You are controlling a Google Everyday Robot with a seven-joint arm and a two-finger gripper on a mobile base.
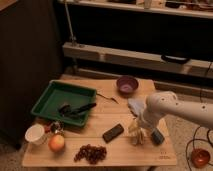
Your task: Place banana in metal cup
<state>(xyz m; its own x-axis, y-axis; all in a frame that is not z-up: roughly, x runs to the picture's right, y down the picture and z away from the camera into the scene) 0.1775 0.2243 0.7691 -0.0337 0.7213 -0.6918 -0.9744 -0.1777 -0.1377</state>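
Note:
The robot's gripper will next grab the pale yellow banana by its middle, and so place it in the metal cup.
The pale yellow banana lies on the wooden table, right of the black block. My gripper hangs from the white arm that comes in from the right. It is lowered right over the banana, open, its fingers partly hiding the fruit. The banana still rests on the table. The small metal cup stands far to the left, between the white cup and the apple.
A green tray with dark utensils sits at the left. A purple bowl is at the back. Grapes lie near the front edge. A blue-grey object lies just right of the banana.

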